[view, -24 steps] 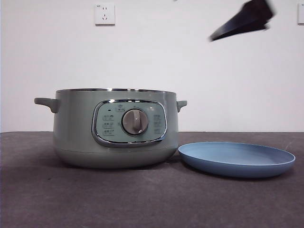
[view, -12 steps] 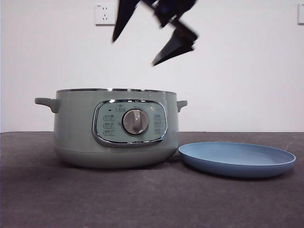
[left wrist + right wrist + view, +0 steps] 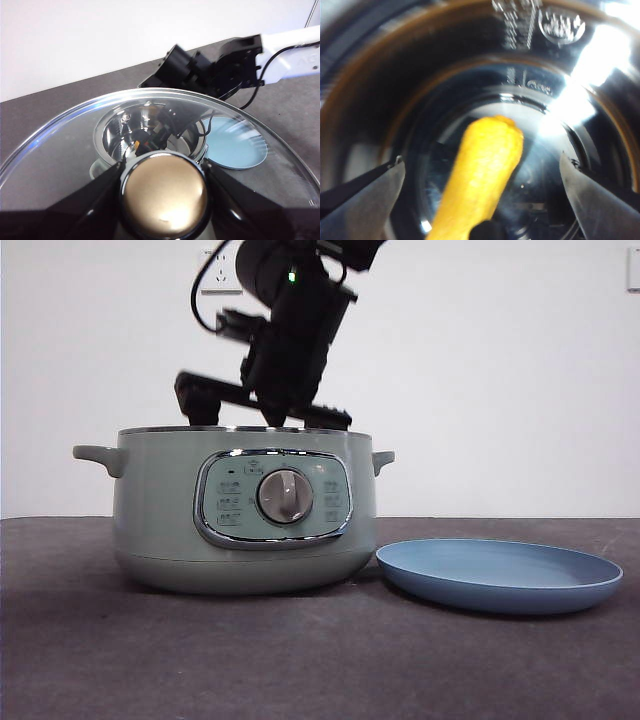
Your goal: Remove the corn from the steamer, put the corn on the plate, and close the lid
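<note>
The corn lies lengthwise on the bottom of the pot, so my right gripper should next grip it around its middle (image 3: 472, 192) to keep both ends of the yellow corn (image 3: 482, 175) level.
The sage-green steamer (image 3: 240, 510) stands open at the left of the table. My right arm (image 3: 290, 340) reaches down into it from above, and the pot wall hides its jaws in the front view. In the right wrist view my right gripper (image 3: 481, 165) is open inside the dark pot (image 3: 395, 75), a jaw on each side of the yellow corn (image 3: 482, 175) lying on the bottom. My left gripper (image 3: 164, 200) is shut on the knob (image 3: 164, 195) of the glass lid (image 3: 60, 155), held above the pot. The light-blue plate (image 3: 498, 575) lies empty to the right of the pot.
Through the lid the left wrist view shows the pot (image 3: 107, 150), the right arm (image 3: 215, 70) and the plate (image 3: 235, 145) below. A white wall with a socket (image 3: 220, 270) stands behind the dark grey table (image 3: 320, 670).
The right arm has come from the upper right, moved left over the steamer and lowered its gripper into the pot. The steamer and the plate have not moved.
</note>
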Action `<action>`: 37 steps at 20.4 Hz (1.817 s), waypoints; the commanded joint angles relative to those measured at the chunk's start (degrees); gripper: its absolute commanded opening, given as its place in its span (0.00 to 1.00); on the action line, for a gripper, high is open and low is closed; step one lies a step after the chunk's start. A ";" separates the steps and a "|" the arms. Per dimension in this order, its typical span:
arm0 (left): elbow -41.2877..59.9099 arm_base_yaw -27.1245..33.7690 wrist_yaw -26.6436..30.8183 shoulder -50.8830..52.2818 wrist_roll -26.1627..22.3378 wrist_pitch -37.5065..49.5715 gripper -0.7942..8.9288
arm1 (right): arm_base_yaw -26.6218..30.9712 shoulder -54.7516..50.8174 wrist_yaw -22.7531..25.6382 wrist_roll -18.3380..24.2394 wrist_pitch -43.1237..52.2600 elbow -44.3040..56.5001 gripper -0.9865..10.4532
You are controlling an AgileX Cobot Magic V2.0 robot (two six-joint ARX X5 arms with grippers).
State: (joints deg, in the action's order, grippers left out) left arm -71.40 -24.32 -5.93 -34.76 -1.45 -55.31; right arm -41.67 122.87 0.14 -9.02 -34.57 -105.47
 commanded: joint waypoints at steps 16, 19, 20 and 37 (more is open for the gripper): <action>-0.31 -0.02 -0.26 0.59 0.11 1.36 0.07 | -0.79 4.94 -0.17 -1.68 3.34 -0.13 0.07; -0.31 -0.02 -0.26 0.59 -0.04 1.16 0.07 | -0.90 1.57 -0.17 -1.66 3.54 -0.13 0.07; -0.31 -0.02 -0.26 0.59 -0.07 1.01 0.07 | -0.92 -0.94 -0.17 -1.66 3.37 -0.15 0.07; -0.31 -0.02 -0.37 0.59 0.00 0.35 0.07 | 16.68 -39.67 2.91 4.50 -9.14 20.24 0.07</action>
State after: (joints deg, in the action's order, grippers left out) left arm -71.40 -24.32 -6.13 -34.76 -1.45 -57.43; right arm -25.19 83.11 3.60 -4.69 -44.23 -87.42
